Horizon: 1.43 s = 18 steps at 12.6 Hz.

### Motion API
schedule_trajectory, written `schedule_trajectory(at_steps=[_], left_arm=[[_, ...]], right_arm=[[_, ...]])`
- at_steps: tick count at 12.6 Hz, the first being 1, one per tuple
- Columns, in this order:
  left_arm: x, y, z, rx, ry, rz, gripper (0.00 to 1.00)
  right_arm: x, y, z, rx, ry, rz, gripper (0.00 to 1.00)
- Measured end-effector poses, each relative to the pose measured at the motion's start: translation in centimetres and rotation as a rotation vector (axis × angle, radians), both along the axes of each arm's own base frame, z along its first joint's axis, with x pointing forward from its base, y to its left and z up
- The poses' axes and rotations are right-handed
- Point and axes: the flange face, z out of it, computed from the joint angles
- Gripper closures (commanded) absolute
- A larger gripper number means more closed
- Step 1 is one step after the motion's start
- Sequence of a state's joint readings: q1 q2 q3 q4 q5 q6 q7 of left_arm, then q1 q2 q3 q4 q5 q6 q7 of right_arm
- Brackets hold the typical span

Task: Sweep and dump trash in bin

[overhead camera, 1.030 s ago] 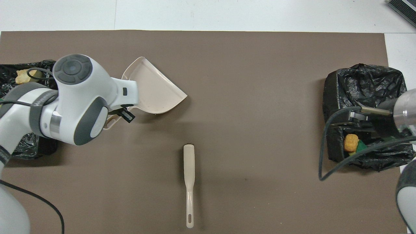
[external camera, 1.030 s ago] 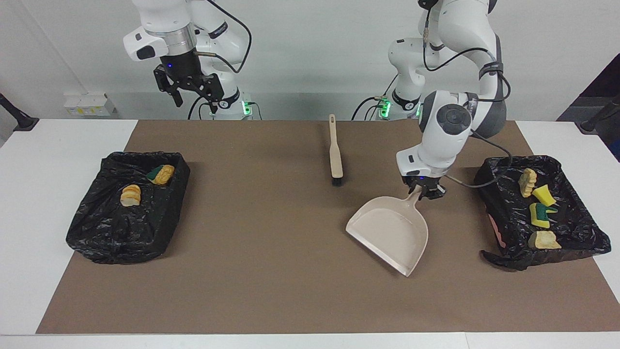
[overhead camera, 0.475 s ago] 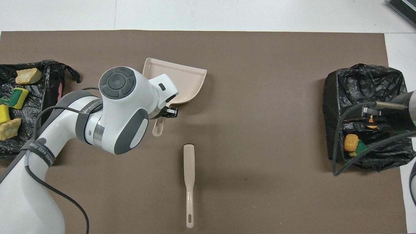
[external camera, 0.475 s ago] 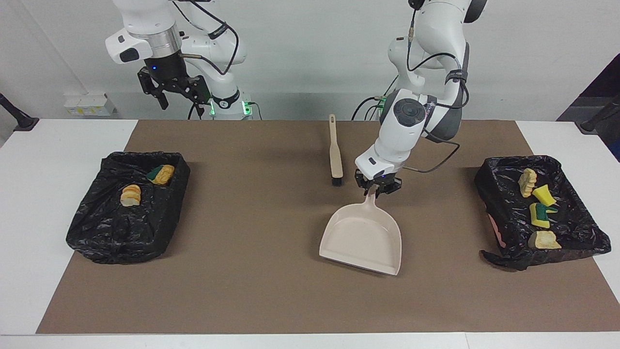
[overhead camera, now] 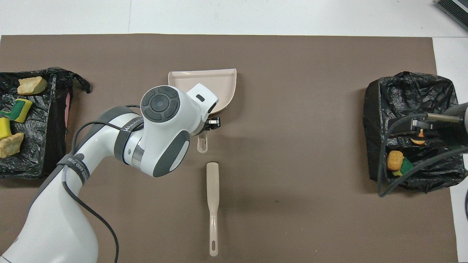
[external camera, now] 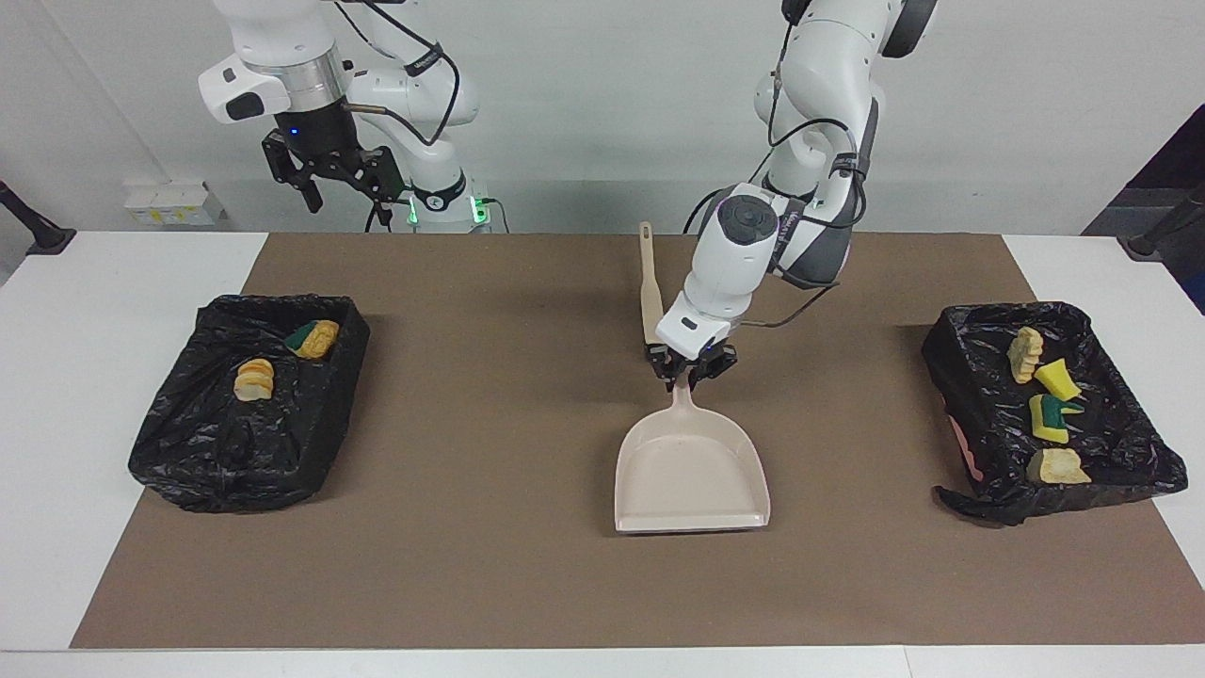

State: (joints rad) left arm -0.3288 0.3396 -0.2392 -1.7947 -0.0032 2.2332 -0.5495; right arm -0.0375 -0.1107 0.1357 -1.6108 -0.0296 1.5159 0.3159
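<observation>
I need to open my left gripper now: the dustpan's handle end [overhead camera: 202, 148] is down on the mat and the scoop is low, so the dustpan would stay in place.
My left gripper [external camera: 690, 369] is shut on the handle of the beige dustpan [external camera: 692, 471], which sits low on the brown mat at mid-table, its mouth turned away from the robots. In the overhead view the left gripper [overhead camera: 209, 126] and the dustpan [overhead camera: 219, 86] show beside the arm's wrist. The dustpan is empty. Several pieces of trash [external camera: 1050, 417] lie in the black-lined bin [external camera: 970, 377] at the left arm's end. Three pieces [external camera: 254, 379] lie in the bin [external camera: 226, 452] at the right arm's end. My right gripper [external camera: 341, 184] is open and empty, raised high near its base.
The beige brush [external camera: 650, 292] lies on the mat between the dustpan and the robots, also in the overhead view [overhead camera: 212, 204], just nearer the robots than the dustpan handle. The brown mat [external camera: 471, 565] covers most of the white table.
My left gripper has carried the dustpan from beside the left arm's bin to mid-table and turned its mouth away from the robots. My right gripper has shifted a little to the right.
</observation>
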Motion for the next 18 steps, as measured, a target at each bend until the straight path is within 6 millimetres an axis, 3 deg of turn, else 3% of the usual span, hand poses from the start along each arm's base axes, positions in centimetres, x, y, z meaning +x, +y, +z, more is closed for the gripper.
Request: schedule_trajectory(at_steps=[1,2,3,4,9,11,14,18], left_arm=[[0.1,0.1,-0.1,0.000,0.000,0.005,0.95],[0.2,0.2,-0.1,0.000,-0.001,0.008,0.80],[0.2,0.3,-0.1,0.000,-0.002,0.011,0.12],[0.3,0.4,-0.1,0.001,-0.002,0.014,0.00],[1.1,1.7,0.0,0.005,-0.004,0.038,0.00],[2.4,3.6,0.9,0.010,-0.002,0.071,0.00],[4.5,7.7,3.7,0.026,0.012,0.101,0.00],[5.5,16.8,8.9,0.069,0.034,0.006,0.00]], right_arm=[[0.0,0.0,0.0,0.000,0.000,0.001,0.00],[0.0,0.0,0.0,0.000,0.000,0.001,0.00],[0.0,-0.1,0.0,0.000,0.000,0.000,0.00],[0.0,-0.2,0.0,0.000,0.000,-0.002,0.00],[0.1,-0.4,0.0,0.000,0.001,-0.005,0.00],[0.1,-0.5,0.0,0.000,0.001,0.005,0.00],[0.2,-0.8,-0.2,0.000,0.006,0.018,0.00],[0.3,-1.1,-0.2,0.000,0.006,0.012,0.00]])
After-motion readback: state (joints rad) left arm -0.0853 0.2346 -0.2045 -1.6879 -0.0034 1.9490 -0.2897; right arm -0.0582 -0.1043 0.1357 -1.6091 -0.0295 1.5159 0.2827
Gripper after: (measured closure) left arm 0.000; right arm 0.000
